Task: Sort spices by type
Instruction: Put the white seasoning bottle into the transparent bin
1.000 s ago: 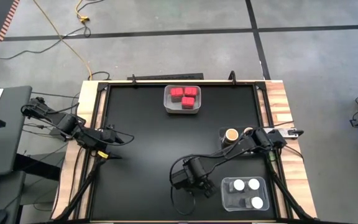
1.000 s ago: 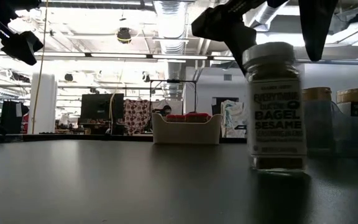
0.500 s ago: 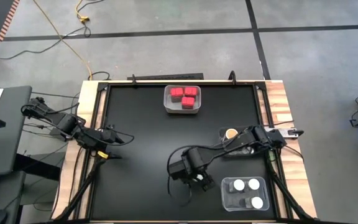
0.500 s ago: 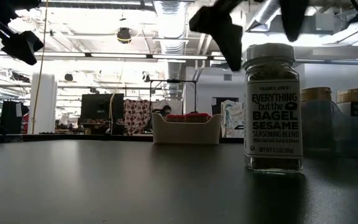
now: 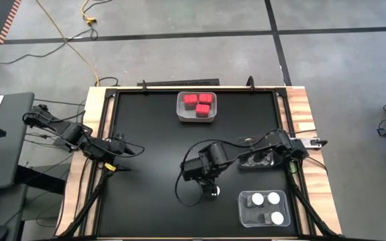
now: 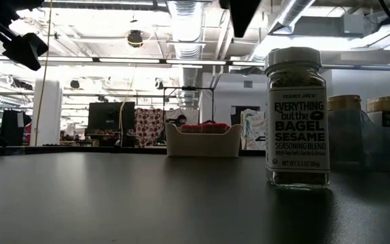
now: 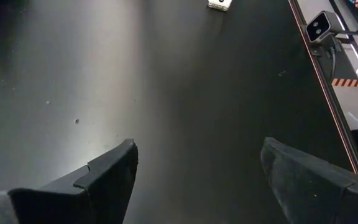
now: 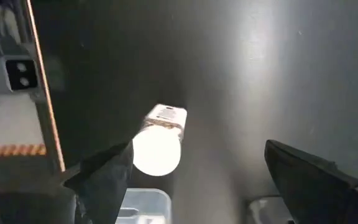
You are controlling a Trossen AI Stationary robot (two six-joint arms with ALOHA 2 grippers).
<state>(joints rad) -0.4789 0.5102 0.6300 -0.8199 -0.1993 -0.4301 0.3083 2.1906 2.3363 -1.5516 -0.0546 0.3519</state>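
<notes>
The seasoning jar should go into the clear bin of white-lidded jars, so my right gripper should grab the jar by its white lid's neck next.
A seasoning jar with a white lid stands upright on its base on the black table, near the front edge; it also shows as the jar in the right wrist view and the jar in the high view. My right gripper hangs open above it, pointing down and touching nothing; its arm covers part of the table's right side. One dark finger shows above the jar. Red boxes lie in the white bin. My left gripper waits open at the table's left edge.
A clear bin at the front right holds several white-lidded jars. Two tan-lidded jars stand at the right behind bluish plastic. The low camera sits on the table's front rim. The black surface left of the jar is bare.
My right gripper has opened and let go of the seasoning jar, then risen off it, drifted toward the table's far edge and rolled about its own axis. The jar, held a second ago, now stands on the table by itself.
</notes>
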